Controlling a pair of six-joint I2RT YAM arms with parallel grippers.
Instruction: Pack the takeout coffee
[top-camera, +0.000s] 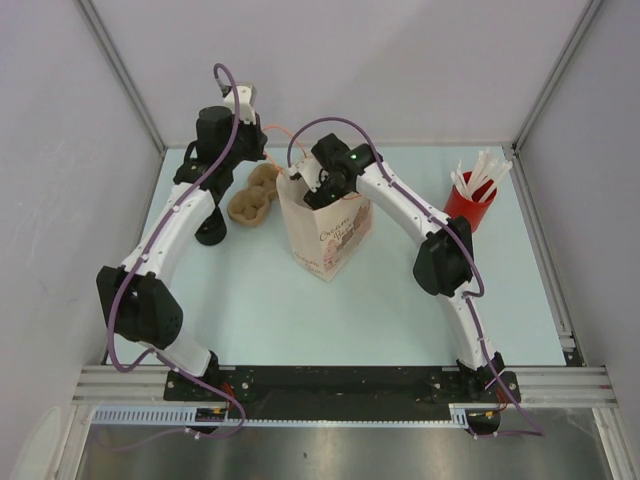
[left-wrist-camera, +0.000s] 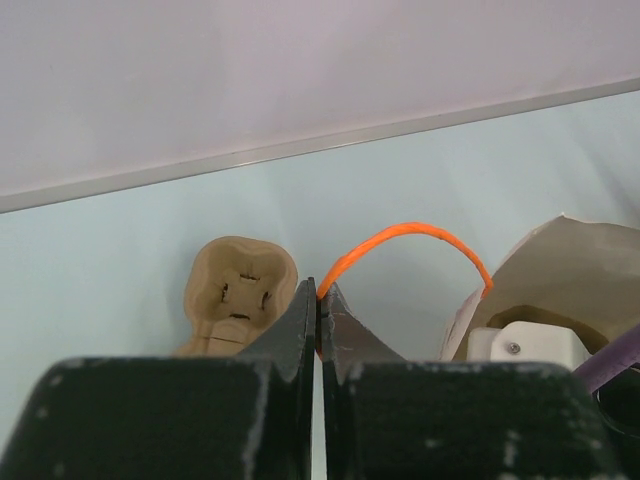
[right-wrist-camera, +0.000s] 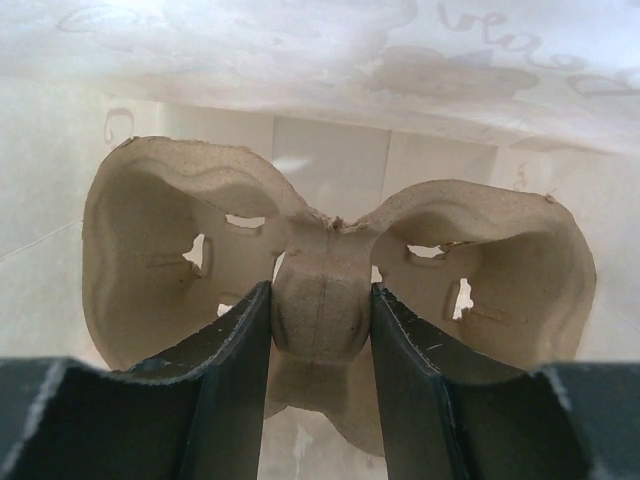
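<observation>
Both cup carrier holes are within the bag's sides. The carrier would land inside the bag (top-camera: 325, 235), so my right gripper should open now.
The takeout coffee does not show in any view. A white printed paper bag (top-camera: 325, 235) stands upright mid-table. My left gripper (left-wrist-camera: 319, 295) is shut on its orange handle (left-wrist-camera: 410, 232), holding the bag's mouth (left-wrist-camera: 570, 270) up. My right gripper (right-wrist-camera: 320, 300) reaches down inside the bag (right-wrist-camera: 330, 60). Its fingers are closed on the centre hump of a brown pulp cup carrier (right-wrist-camera: 150, 250), whose two wells spread to either side. In the top view the right gripper (top-camera: 315, 185) sits at the bag's open top.
A second pulp cup carrier (top-camera: 255, 195) lies on the table left of the bag, also in the left wrist view (left-wrist-camera: 237, 290). A red cup of white sticks (top-camera: 465, 205) stands at the back right. A black shape (top-camera: 210, 232) sits half hidden under my left arm.
</observation>
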